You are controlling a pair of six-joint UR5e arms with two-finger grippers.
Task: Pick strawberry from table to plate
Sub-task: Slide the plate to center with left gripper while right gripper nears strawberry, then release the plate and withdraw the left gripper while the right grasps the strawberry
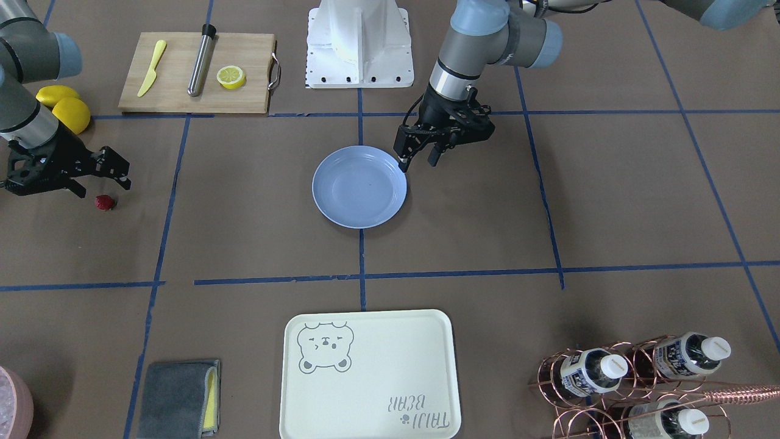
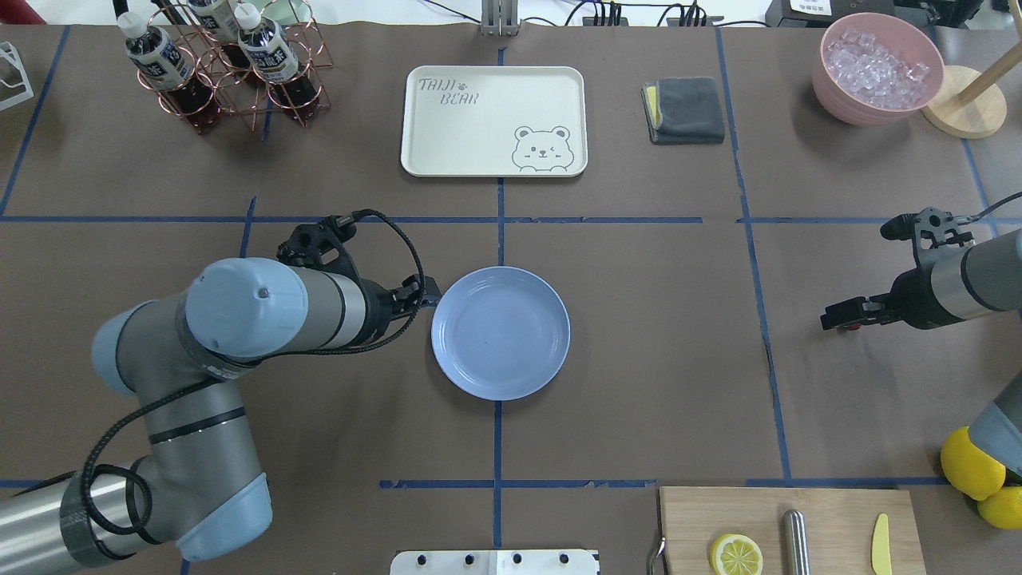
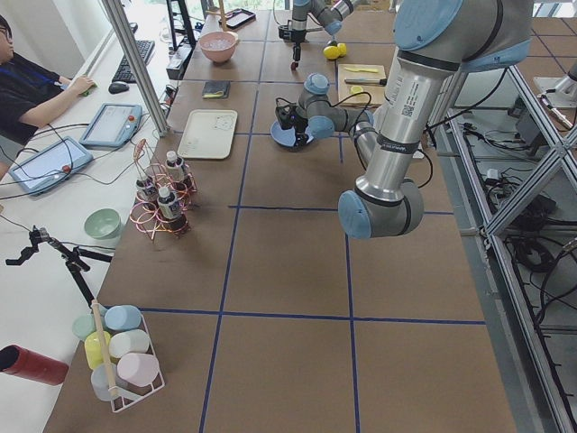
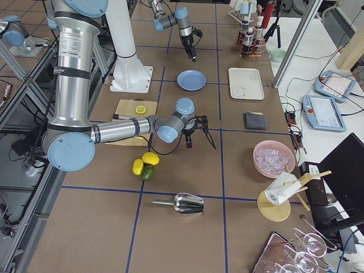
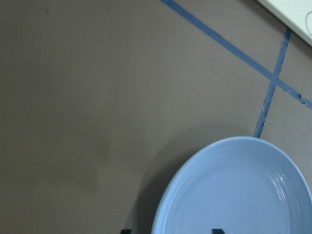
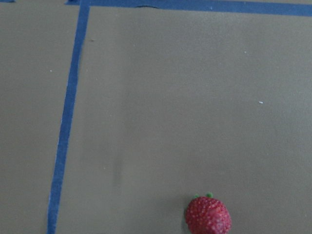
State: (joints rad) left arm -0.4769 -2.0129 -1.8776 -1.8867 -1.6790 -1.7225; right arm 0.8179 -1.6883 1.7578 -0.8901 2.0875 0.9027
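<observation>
The robot next needs to grab the small red strawberry by its round body [image 1: 105,202] with its right gripper, to move it onto the plate [image 1: 359,188].
The strawberry [image 1: 105,202], small and dark red, lies on the brown taped table [image 1: 256,244] at the robot's right side. My right gripper [image 1: 100,185] hovers open just over and behind it, nothing between its fingers. In the right wrist view the strawberry [image 6: 208,215] sits at the bottom edge, with no fingers showing. In the overhead view the right gripper [image 2: 838,318] hides most of the berry. The light-blue plate [image 1: 359,188] is empty at the table's centre. My left gripper [image 1: 418,162] is open at the plate's rim [image 5: 165,214], a finger on each side of the rim.
A cutting board [image 1: 198,73] with a lemon half [image 1: 231,77], a yellow knife and a metal rod stands behind the strawberry. Two lemons [image 1: 64,107] lie by the right arm. The bear-print tray [image 1: 368,375], a grey cloth [image 1: 177,399] and a bottle rack [image 1: 634,384] line the near side.
</observation>
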